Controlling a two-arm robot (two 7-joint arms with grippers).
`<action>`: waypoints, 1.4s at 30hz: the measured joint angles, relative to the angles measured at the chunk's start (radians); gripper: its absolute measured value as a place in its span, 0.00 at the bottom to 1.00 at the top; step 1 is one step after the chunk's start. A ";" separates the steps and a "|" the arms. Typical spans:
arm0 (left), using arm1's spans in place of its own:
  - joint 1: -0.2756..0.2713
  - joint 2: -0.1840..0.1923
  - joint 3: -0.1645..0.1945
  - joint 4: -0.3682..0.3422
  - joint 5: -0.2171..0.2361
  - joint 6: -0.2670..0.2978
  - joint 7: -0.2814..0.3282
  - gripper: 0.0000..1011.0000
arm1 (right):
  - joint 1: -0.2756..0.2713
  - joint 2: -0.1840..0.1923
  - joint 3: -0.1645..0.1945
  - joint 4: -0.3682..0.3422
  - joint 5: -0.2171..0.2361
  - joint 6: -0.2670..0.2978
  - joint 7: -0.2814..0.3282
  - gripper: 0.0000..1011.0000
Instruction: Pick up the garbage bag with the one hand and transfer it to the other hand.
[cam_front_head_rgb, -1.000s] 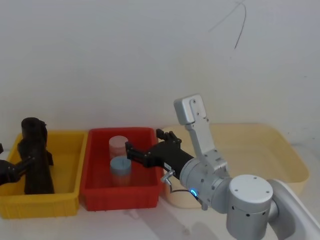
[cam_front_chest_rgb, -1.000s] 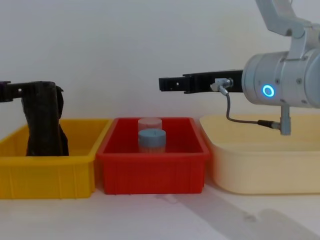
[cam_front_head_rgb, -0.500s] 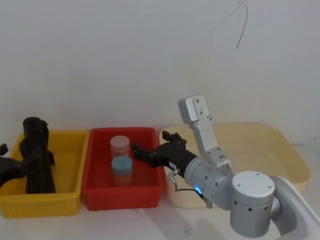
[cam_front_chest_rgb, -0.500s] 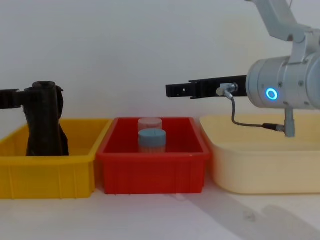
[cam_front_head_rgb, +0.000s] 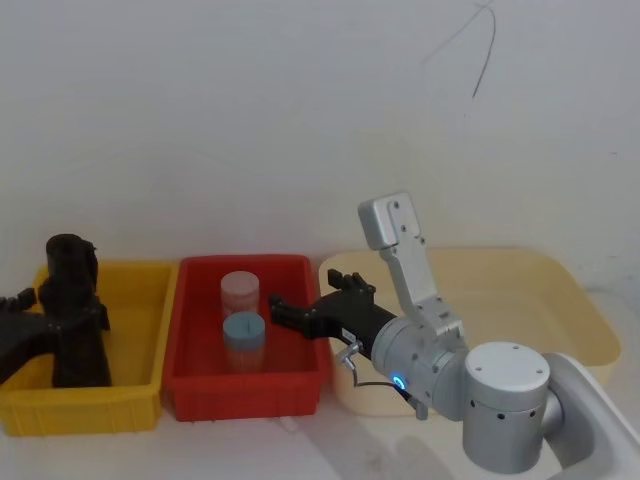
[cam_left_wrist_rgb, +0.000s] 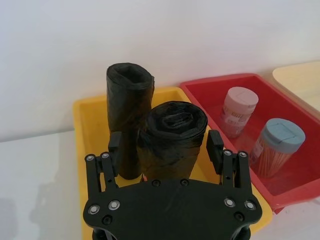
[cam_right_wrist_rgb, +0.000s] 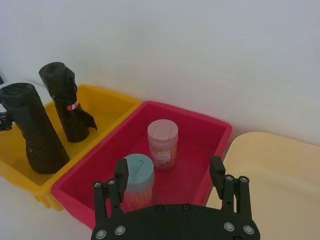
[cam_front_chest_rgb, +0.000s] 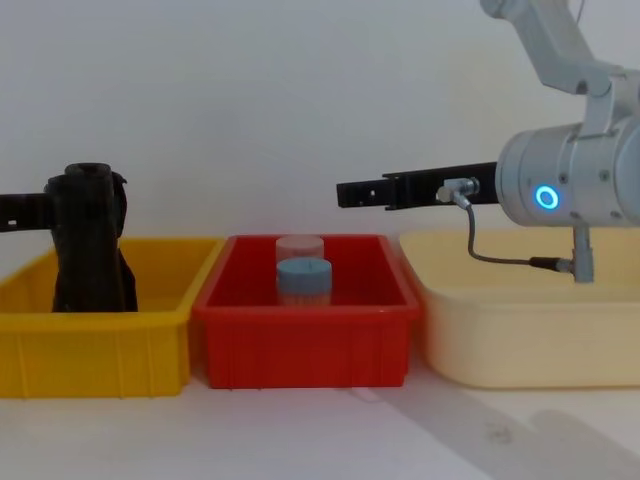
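Note:
My left gripper grabs the garbage bag by its upper half next, since the garbage bag's lower end stays free for the other hand.
The garbage bag (cam_left_wrist_rgb: 172, 132) is a glossy black roll standing upright in the yellow bin (cam_left_wrist_rgb: 85, 112); it also shows from the right wrist (cam_right_wrist_rgb: 31, 130). My left gripper (cam_left_wrist_rgb: 165, 146) is open and straddles it near its top, one finger (cam_left_wrist_rgb: 215, 147) close against its side and the other a little way off it. In the chest view the left gripper (cam_front_chest_rgb: 25, 210) comes in from the left edge at the rolls' upper part. My right gripper (cam_front_head_rgb: 300, 306), on the blue-ringed arm, hangs open above the red bin (cam_front_head_rgb: 245, 392), holding nothing.
A second, taller black roll with a red mark (cam_right_wrist_rgb: 67, 102) stands behind the bag in the yellow bin. The red bin holds a pink-lidded jar (cam_front_head_rgb: 238, 290) and a blue-lidded jar (cam_front_head_rgb: 243, 336). A cream tub (cam_front_head_rgb: 570, 300) sits at the right.
My right gripper has drawn back to the right, away from the yellow bin. The left gripper has sunk lower beside the black rolls.

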 joint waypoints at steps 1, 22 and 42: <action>-0.005 0.000 0.003 0.005 0.002 0.002 -0.002 0.99 | 0.000 0.000 0.000 0.000 0.000 0.000 0.000 0.99; -0.051 -0.004 0.030 0.055 0.025 0.028 -0.025 0.99 | 0.044 -0.024 -0.028 0.058 -0.018 0.024 0.051 0.99; -0.059 -0.004 0.035 0.064 0.029 0.032 -0.029 0.99 | 0.132 -0.072 -0.061 0.221 -0.045 0.050 0.086 0.99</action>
